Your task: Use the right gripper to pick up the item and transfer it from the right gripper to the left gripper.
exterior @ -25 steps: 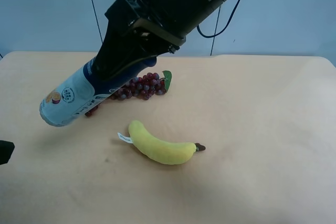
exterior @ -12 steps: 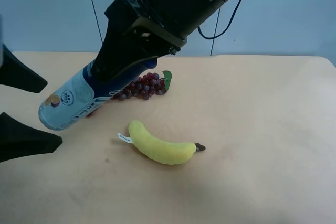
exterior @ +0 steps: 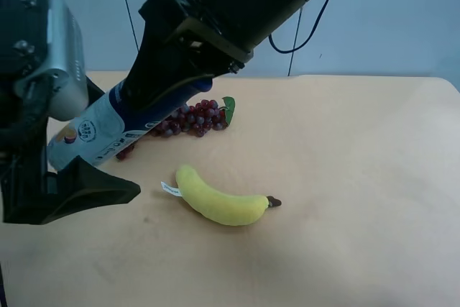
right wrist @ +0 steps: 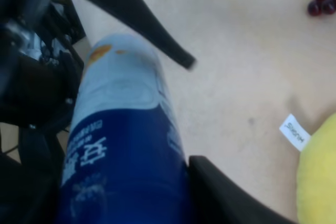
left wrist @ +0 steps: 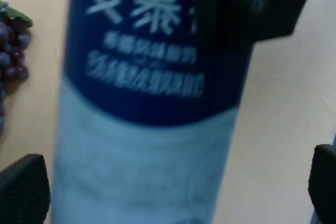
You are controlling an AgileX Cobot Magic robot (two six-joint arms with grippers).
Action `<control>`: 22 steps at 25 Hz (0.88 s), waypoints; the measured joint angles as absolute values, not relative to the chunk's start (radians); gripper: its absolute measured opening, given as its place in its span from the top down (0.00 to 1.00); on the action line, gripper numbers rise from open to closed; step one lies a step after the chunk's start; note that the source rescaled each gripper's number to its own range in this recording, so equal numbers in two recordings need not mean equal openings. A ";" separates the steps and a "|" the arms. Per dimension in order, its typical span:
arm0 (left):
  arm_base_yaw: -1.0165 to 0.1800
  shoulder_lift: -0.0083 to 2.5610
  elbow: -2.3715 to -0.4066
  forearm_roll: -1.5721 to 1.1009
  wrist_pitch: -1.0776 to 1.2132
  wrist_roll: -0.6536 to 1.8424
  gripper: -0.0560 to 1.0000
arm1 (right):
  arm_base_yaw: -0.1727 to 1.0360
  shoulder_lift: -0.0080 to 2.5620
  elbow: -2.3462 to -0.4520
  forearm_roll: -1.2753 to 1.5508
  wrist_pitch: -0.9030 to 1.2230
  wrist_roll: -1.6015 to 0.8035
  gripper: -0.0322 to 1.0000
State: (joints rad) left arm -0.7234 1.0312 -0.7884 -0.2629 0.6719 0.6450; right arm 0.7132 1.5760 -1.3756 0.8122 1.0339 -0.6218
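Note:
I will take the bottle over from my right gripper, so my left gripper will next grab the bottle's white lower body (exterior: 88,133) (right wrist: 119,80).
The item, a slim bottle (exterior: 97,131) with a dark blue upper body and a white lower body, hangs tilted above the tan table (exterior: 359,177). My right gripper (exterior: 162,95), black and blocky, is shut on its blue part; the right wrist view shows the bottle (right wrist: 121,140) between the jaws (right wrist: 126,195). My left gripper (exterior: 115,149), with a light-grey housing (exterior: 54,52), is open, and its fingers straddle the white end. In the left wrist view the bottle (left wrist: 147,103) fills the gap between the fingertips (left wrist: 23,187), which stand apart from it.
A yellow plush banana (exterior: 219,200) lies on the table in front of the bottle. A red grape bunch (exterior: 194,116) lies behind it, partly hidden by the right arm. The back wall is blue-grey.
The left gripper has come in from the exterior high view's left edge, and its open fingers now sit around the bottle's white end. The right gripper and bottle have barely moved.

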 joint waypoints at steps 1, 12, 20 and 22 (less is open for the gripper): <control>-0.726 1.041 -0.788 -0.259 0.667 0.645 0.00 | 0.713 1.576 -1.376 0.817 1.034 -0.622 0.96; -0.732 1.073 -0.788 -0.222 0.613 0.645 0.50 | 0.713 1.576 -1.376 0.819 1.034 -0.622 0.96; -0.734 1.074 -0.788 -0.201 0.612 0.657 0.94 | 0.713 1.576 -1.376 0.827 1.035 -0.622 0.96; -0.734 1.074 -0.788 -0.200 0.612 0.660 0.94 | 0.713 1.576 -1.376 0.826 1.035 -0.622 0.96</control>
